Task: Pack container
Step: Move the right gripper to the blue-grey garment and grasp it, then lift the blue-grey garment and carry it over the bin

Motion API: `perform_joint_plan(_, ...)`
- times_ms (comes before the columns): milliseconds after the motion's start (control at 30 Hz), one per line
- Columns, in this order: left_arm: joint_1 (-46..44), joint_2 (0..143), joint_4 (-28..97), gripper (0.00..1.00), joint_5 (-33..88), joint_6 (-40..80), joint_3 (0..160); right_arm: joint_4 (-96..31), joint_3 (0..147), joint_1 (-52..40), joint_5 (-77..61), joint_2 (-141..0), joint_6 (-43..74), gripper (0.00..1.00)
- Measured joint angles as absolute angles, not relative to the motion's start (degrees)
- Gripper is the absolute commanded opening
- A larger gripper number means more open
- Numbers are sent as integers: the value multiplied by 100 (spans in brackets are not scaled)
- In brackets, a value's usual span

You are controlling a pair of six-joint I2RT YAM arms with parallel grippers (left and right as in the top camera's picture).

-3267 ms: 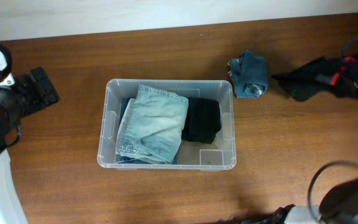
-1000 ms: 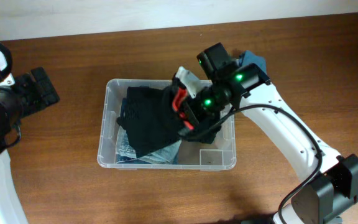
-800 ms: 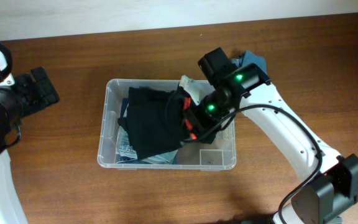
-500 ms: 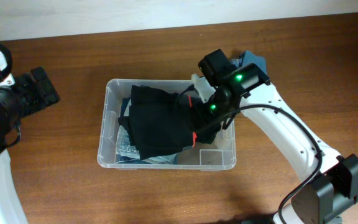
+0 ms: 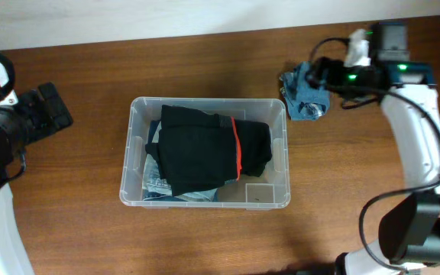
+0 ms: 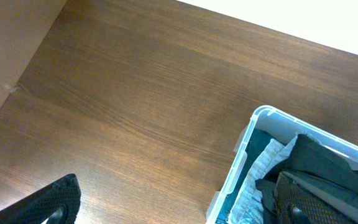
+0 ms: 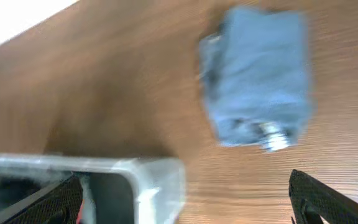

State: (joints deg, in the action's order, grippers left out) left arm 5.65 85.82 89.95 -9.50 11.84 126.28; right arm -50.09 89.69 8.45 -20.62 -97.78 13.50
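I should next pick up the folded blue denim bundle [image 5: 305,92] with my right gripper by its edge farthest from the container. The rest of the bundle will then stay free to lay inside.
The container [image 5: 134,137], a clear plastic bin, stands mid-table. Inside it a black garment with a red stripe [image 5: 212,151] lies on top of light denim [image 5: 153,179]. My right gripper [image 5: 323,75] hovers open and empty at the back right, next to a folded blue denim bundle [image 5: 305,92] lying on the table outside the bin. In the right wrist view that bundle [image 7: 257,102] sits ahead of the open gripper [image 7: 188,211], with a container corner [image 7: 151,180] at lower left. My left gripper [image 5: 61,108] rests open at the far left, apart from the container's rim [image 6: 244,165].
A white label [image 5: 260,193] shows on the bin's base at its front right corner. The table's back edge meets a pale wall [image 5: 166,19]. Bare wood [image 6: 123,106] lies between the left gripper [image 6: 182,210] and the bin.
The right gripper opened, left the black garment lying in the container, and pulled away to the back right beside the blue denim bundle. The left arm stayed still.
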Motion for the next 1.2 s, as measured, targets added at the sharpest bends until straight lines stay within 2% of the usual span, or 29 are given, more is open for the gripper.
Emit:
perform_joint_plan(233,565,8582,8995,100,-950,1184,12628,-4499,9000,1525,-2543,-11021,1304,99)
perform_joint_plan(533,565,8582,8993,100,-950,1184,12628,-3675,8997,1706,-3234,-12368,1358,99)
perform_joint_plan(600,565,8582,8995,100,-950,1184,12628,-3420,8997,1706,-3494,-12497,1376,90)
perform_joint_plan(667,565,8582,8995,100,-950,1184,12628,-3308,8997,1699,-3695,-12567,1439,77)
perform_joint_plan(700,565,8582,8995,100,-950,1184,12628,-3242,8997,1688,-3793,-12597,1511,67)
perform_joint_plan(733,565,8582,8993,100,-952,1184,12628,-3242,8997,1684,-3835,-12608,1592,65)
perform_joint_plan(767,565,8582,8995,100,-952,1184,12628,-3225,8997,1673,-3879,-12623,1647,58)
perform_joint_plan(800,565,8582,8995,100,-952,1184,12628,-3212,8997,1664,-3892,-12637,1643,37)
perform_joint_plan(833,565,8582,8995,100,-950,1184,12628,-3210,8997,1647,-3898,-12654,1712,24)
perform_joint_plan(867,565,8582,8995,100,-950,1184,12628,-3210,8997,1636,-3892,-12663,1728,13)
perform_joint_plan(900,565,8582,8993,100,-950,1184,12628,-3249,9000,1623,-3889,-12672,1756,8)
perform_joint_plan(1000,565,8582,8993,100,-950,1184,12628,-3476,9000,1614,-3889,-12674,1817,4)
perform_joint_plan(1200,565,8582,8993,100,-950,1184,12628,-3955,9000,1680,-3889,-12658,1824,4)
